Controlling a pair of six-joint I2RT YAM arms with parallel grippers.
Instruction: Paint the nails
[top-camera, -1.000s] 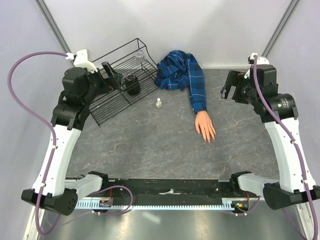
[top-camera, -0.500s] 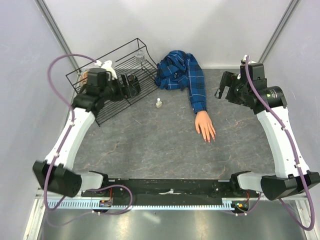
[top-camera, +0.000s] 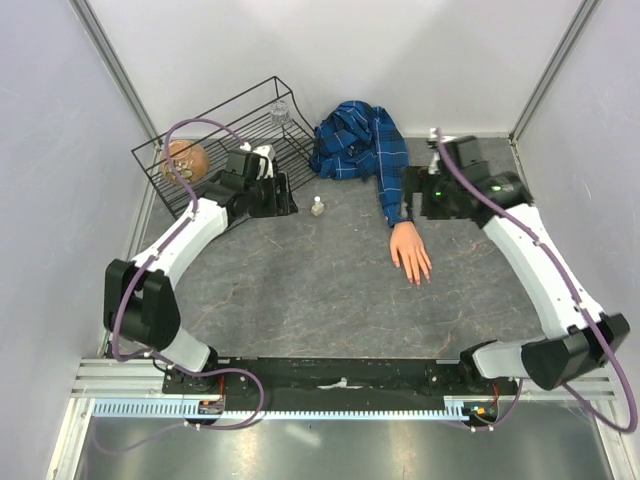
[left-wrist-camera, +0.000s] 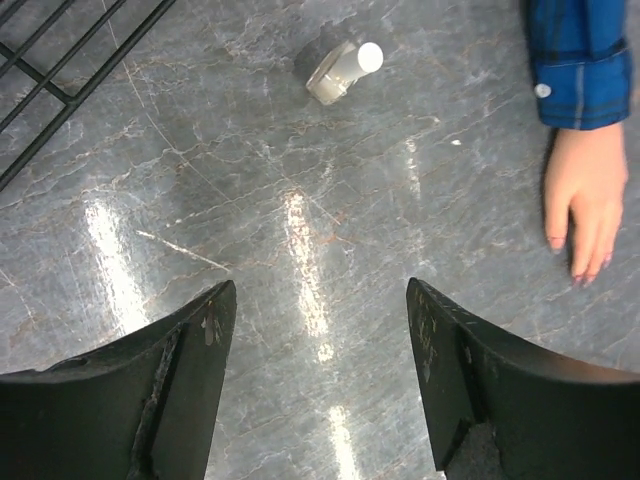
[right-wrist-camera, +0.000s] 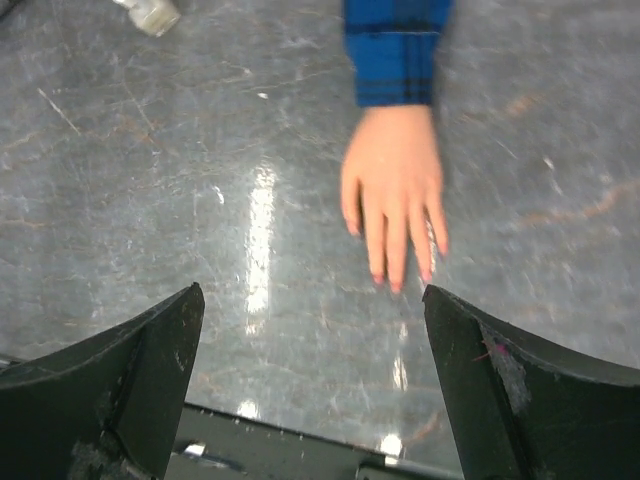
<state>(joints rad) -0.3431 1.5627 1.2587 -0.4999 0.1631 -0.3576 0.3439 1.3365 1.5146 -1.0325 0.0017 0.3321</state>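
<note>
The small clear bottle needs to be handed to my left gripper by its free body, so my right gripper should next pick up the bottle by its white cap (top-camera: 317, 201) (right-wrist-camera: 126, 3).
A flesh-coloured mannequin hand (top-camera: 411, 255) lies palm down at centre right of the table, in a blue plaid sleeve (top-camera: 396, 185). Its nails (right-wrist-camera: 394, 284) are tiny pinkish tips, also seen in the left wrist view as nails (left-wrist-camera: 578, 278). A small clear bottle (top-camera: 318, 207) with a white cap stands left of the sleeve. My left gripper (top-camera: 283, 196) hovers just left of the bottle (left-wrist-camera: 340, 72), open and empty (left-wrist-camera: 320, 290). My right gripper (top-camera: 414, 196) hangs over the sleeve cuff, open wide (right-wrist-camera: 312, 295), the hand (right-wrist-camera: 393, 190) ahead of its jaws.
A black wire basket (top-camera: 215, 150) stands at the back left, holding a brown ball (top-camera: 185, 160) and a clear glass (top-camera: 281, 112). The rest of the plaid shirt (top-camera: 350, 140) is bunched at the back. A black rail (right-wrist-camera: 300, 440) runs along the near edge.
My left arm has swung down from above the basket and rightward toward the bottle, its jaws narrowing somewhat. My right arm has moved left from the table's right side to above the sleeve cuff.
</note>
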